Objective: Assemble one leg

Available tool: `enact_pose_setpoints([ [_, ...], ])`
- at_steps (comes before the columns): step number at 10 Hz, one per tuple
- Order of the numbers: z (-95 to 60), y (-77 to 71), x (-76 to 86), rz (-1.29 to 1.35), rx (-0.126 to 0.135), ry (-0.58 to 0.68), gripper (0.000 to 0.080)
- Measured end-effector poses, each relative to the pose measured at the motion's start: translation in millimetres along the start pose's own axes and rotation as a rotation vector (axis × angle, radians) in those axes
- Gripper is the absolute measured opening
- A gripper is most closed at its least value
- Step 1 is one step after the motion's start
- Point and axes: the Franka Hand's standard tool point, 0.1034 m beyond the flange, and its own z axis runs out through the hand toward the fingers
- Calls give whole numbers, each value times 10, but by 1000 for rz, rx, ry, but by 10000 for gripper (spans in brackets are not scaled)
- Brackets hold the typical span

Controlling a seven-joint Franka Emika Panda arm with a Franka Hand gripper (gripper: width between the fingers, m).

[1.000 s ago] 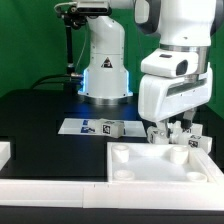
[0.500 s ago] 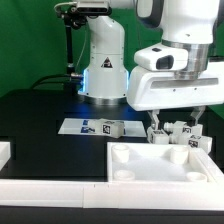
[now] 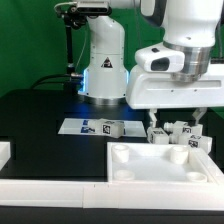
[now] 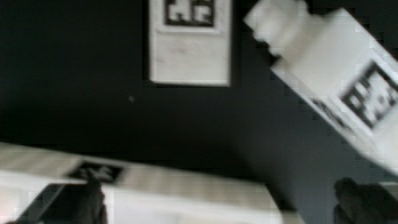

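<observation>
The gripper's fingers are above the legs in the wrist view, so the gripper isn't ready to close yet and needs to go lower before closing on one of the tagged white legs.
Several small white legs with tag stickers (image 3: 178, 132) stand in a cluster at the exterior view's right, just behind the large white tray (image 3: 140, 172). My gripper (image 3: 177, 120) hangs a little above that cluster, jaws wide open and empty. In the blurred wrist view a white leg (image 4: 329, 70) with a tag lies on the black table. A tagged white leg (image 4: 178, 190) shows between my two dark fingers (image 4: 63, 205), and the gripper (image 4: 214, 207) holds nothing.
The marker board (image 3: 80, 126) lies on the black table in front of the robot base (image 3: 105, 70). A small tagged white block (image 3: 109, 127) sits on its middle. A white part (image 3: 5, 152) lies at the left edge.
The gripper has risen off the leg cluster and turned so its broad side faces the camera. In the last half second it barely moved.
</observation>
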Motion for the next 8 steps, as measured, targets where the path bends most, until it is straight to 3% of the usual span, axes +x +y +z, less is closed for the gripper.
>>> enact_pose_setpoints([
  [1, -20, 31, -68, 8, -4, -124, 649],
  [3, -24, -8, -39, 74, -16, -374, 649],
  [6, 36, -13, -69, 74, -16, -575, 649],
  [8, 96, -15, -36, 76, -13, -596, 649],
])
